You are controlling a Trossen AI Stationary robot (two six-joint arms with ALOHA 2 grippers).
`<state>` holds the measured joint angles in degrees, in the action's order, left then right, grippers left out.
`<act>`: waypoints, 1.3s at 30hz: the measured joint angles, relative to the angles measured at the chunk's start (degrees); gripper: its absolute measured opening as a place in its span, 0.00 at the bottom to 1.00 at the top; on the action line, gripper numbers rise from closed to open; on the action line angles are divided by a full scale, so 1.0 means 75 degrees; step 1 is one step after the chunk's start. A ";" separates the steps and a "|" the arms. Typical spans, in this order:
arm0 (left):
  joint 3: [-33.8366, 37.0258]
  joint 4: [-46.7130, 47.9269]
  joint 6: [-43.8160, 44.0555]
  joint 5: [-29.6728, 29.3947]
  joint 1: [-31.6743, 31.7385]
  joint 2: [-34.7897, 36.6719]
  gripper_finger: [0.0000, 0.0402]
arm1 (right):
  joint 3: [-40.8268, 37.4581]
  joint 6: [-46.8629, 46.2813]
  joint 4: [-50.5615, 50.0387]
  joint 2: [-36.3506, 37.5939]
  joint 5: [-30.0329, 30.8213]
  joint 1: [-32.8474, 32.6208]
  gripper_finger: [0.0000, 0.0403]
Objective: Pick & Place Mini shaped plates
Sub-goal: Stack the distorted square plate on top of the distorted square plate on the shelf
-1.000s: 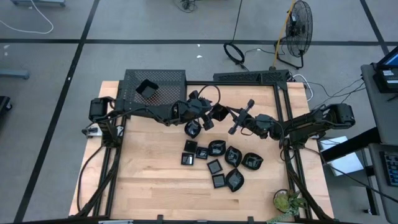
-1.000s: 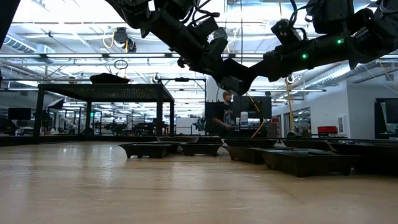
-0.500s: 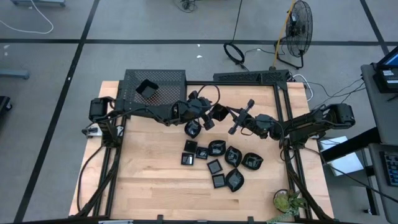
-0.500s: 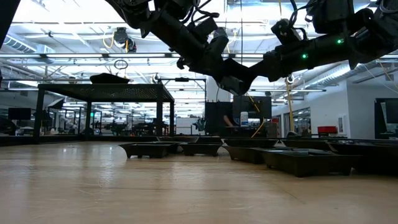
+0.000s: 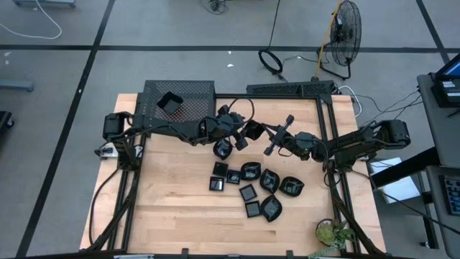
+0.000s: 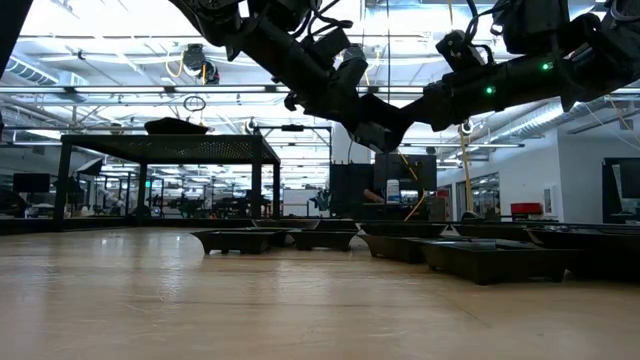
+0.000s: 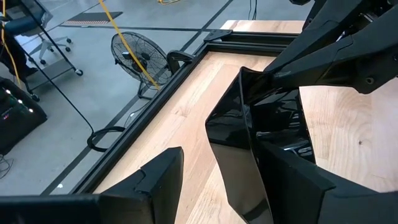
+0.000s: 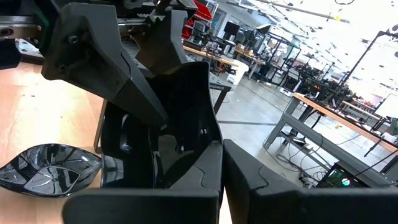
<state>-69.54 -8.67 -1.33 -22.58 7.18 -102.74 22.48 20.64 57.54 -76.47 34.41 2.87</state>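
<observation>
I will next take hold of the square mini plate by its rim with my left gripper, to place it on the black mesh rack.
A glossy black square mini plate [image 5: 254,129] stands on edge in the air over the table's middle, between both grippers. My right gripper [image 8: 222,155] comes from the table's right and is shut on it. My left gripper [image 7: 214,168] reaches in from the left and is open, one finger on either side of the same plate [image 7: 249,143]. Several more mini plates [image 5: 253,183] rest flat on the wood nearer the front edge. One [image 5: 170,102] sits on the black mesh rack [image 5: 194,93] at the far left. My right gripper pinches the plate's rim [image 8: 214,134] between its two fingers, which come about level from the table's right. The plate is lifted clear of the table, upright on its edge. My left gripper: one finger [image 7: 292,180] lies close along the plate's side, and I cannot tell whether it touches; a gap shows at the other finger [image 7: 155,180].
One mini plate [image 5: 223,149] lies under my left arm. Black frame rails [image 5: 333,144] run along the table's right and far sides. A potted plant [image 5: 332,232] stands at the near right corner. Bare wood [image 5: 172,187] lies at the near left.
</observation>
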 joint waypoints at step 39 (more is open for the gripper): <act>-0.0012 0.3199 0.0083 -0.1483 -0.0112 0.2781 0.02 | -0.0027 0.0000 0.0297 0.0475 0.1405 -0.1020 0.57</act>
<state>-69.63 15.32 -0.71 -33.70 6.34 -81.88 22.28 20.64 59.77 -72.90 44.95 -4.78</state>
